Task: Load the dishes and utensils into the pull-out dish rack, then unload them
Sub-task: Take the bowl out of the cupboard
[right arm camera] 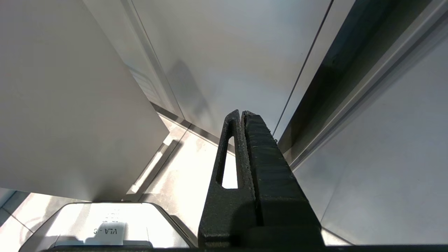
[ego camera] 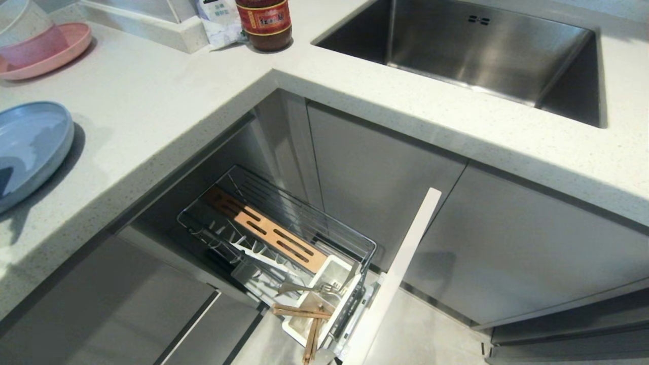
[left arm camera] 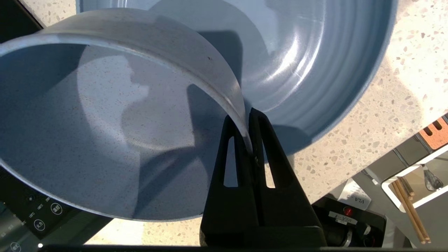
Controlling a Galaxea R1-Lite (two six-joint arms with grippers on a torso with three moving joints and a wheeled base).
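Observation:
The light-blue bowl's outer side leans low inside the plate's rim, so it is time to open my left gripper now. The bowl would settle there.
In the left wrist view my left gripper point(left arm camera: 245, 120) is shut on the rim of the small light-blue bowl point(left arm camera: 105, 133), which is tilted with its inside facing the camera. Just beyond it the wide light-blue plate point(left arm camera: 308, 63) lies on the speckled counter; the head view shows that plate point(ego camera: 30, 147) at the far left. The pull-out dish rack point(ego camera: 238, 203) stands open below the counter. Its white utensil box point(ego camera: 337, 266) holds the silver fork point(ego camera: 309, 289) and the wooden chopsticks point(ego camera: 309, 324). My right gripper point(right arm camera: 241, 113) is shut and empty, parked low beside cabinet fronts.
A pink plate point(ego camera: 45, 56) carrying a white bowl stacked on a pink one sits at the back left of the counter, to the left of a sauce bottle point(ego camera: 263, 23). The steel sink point(ego camera: 481, 45) is at the back right. The rack's pale front panel point(ego camera: 400, 274) juts out. A black cooktop point(left arm camera: 28, 217) borders the counter.

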